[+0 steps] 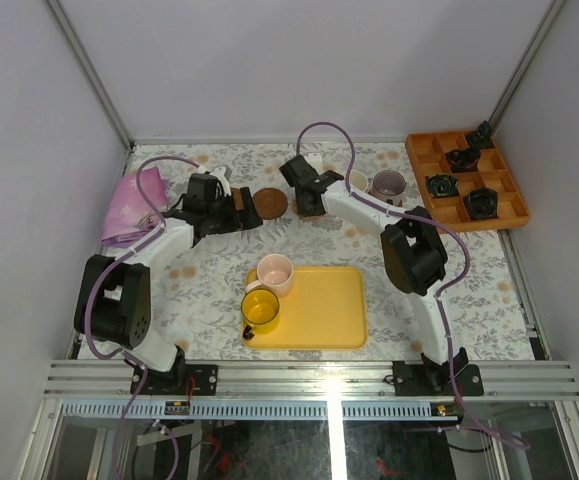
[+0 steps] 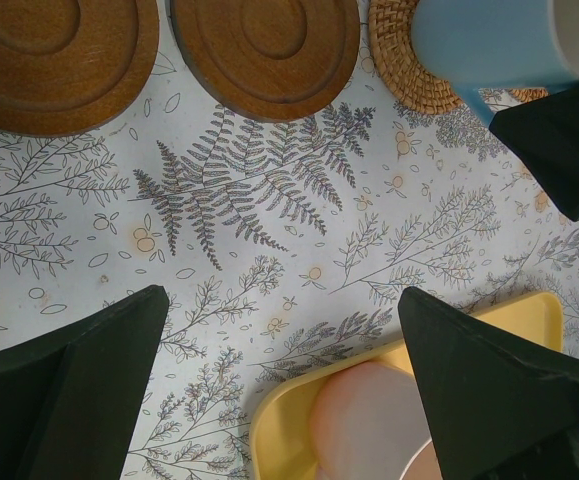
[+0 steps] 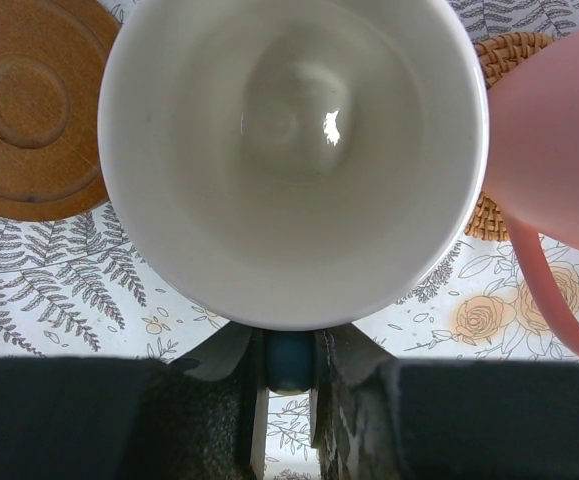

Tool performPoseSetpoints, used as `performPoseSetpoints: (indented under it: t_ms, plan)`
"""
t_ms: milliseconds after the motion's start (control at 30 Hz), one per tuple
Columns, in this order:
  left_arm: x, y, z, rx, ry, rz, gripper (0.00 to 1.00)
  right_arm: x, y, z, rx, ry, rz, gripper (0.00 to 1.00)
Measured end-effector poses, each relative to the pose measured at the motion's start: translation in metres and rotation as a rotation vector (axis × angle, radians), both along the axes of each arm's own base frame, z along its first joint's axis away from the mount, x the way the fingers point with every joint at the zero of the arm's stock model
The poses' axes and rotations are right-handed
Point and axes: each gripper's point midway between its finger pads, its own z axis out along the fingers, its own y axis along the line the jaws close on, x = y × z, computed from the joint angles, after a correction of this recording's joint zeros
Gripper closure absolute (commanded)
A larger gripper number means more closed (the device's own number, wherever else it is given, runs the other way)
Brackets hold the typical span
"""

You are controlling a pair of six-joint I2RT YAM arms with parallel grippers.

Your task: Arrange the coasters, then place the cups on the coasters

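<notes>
The light blue cup is directly above the woven round coaster and would end upright on it, so it is time for my right gripper to release it.
My right gripper is shut on the dark blue handle of the light blue cup, whose pale inside fills the right wrist view. The cup is over a woven round coaster; I cannot tell if it rests on it. Two brown wooden coasters lie side by side to its left. A salmon pink cup stands close on the right, a mauve cup beyond it. My left gripper hangs open over bare cloth near the yellow tray, which holds the pale pink cup and the yellow cup.
An orange compartment tray with small black gadgets sits at the back right. A purple cloth bundle lies at the left edge. Both wrists are close together at the back middle of the table, by the wooden coaster.
</notes>
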Motion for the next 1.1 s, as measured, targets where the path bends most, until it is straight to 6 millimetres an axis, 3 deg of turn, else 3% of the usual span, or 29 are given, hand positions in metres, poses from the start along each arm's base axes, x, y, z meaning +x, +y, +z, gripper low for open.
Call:
performPoseSetpoints:
  t_ms: [267, 333, 467, 600, 1100]
  plan:
    - [0.0000, 0.0000, 0.0000, 0.000, 0.000, 0.000, 0.00, -0.0007, 0.0022, -0.0005, 0.018, 0.007, -0.003, 0.98]
    - [0.0000, 0.0000, 0.0000, 0.000, 0.000, 0.000, 0.00, -0.0008, 0.0025, -0.0006, 0.021, 0.008, -0.005, 0.90]
    - [0.0000, 0.0000, 0.0000, 0.000, 0.000, 0.000, 0.00, -0.0008, 0.0027, -0.0006, 0.024, 0.008, -0.009, 0.66]
    - [0.0000, 0.0000, 0.0000, 0.000, 0.000, 0.000, 0.00, 0.0014, 0.0041, 0.0011, 0.033, -0.001, -0.015, 0.52]
    - [0.0000, 0.0001, 0.0003, 0.001, -0.001, -0.001, 0.00, -0.0009, 0.0034, -0.0014, 0.041, 0.004, -0.026, 0.30]
